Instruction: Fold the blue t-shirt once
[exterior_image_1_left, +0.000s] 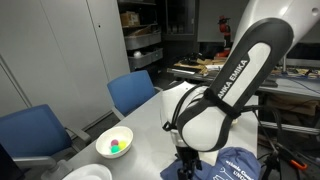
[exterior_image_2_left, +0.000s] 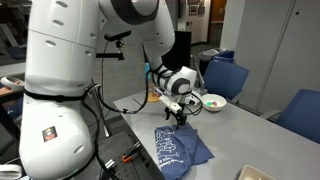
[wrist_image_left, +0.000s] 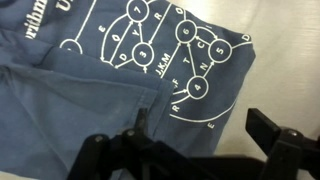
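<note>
My gripper will next pinch the far edge of the t-shirt, beside the printed circles. It will then pull that edge over the rest of the t-shirt to fold the blue t-shirt (exterior_image_2_left: 178, 148).
The blue t-shirt (exterior_image_2_left: 178, 148) lies crumpled on the grey table near its front edge, with pale printed circles and letters on it. It also shows in an exterior view (exterior_image_1_left: 237, 165) and fills the wrist view (wrist_image_left: 110, 70). My gripper (exterior_image_2_left: 178, 113) hangs just above the shirt's far edge, and in an exterior view (exterior_image_1_left: 188, 160) the arm largely hides it. In the wrist view the gripper (wrist_image_left: 205, 125) is open and holds nothing. One finger is over the cloth and the other is over bare table beside the shirt's edge.
A white bowl (exterior_image_1_left: 114, 143) with small coloured balls stands on the table, also in an exterior view (exterior_image_2_left: 212, 102). Blue chairs (exterior_image_1_left: 135, 92) (exterior_image_2_left: 225, 78) line the table's far side. A white object (exterior_image_1_left: 88, 173) sits at the table corner. Cables hang by the robot base (exterior_image_2_left: 105, 110).
</note>
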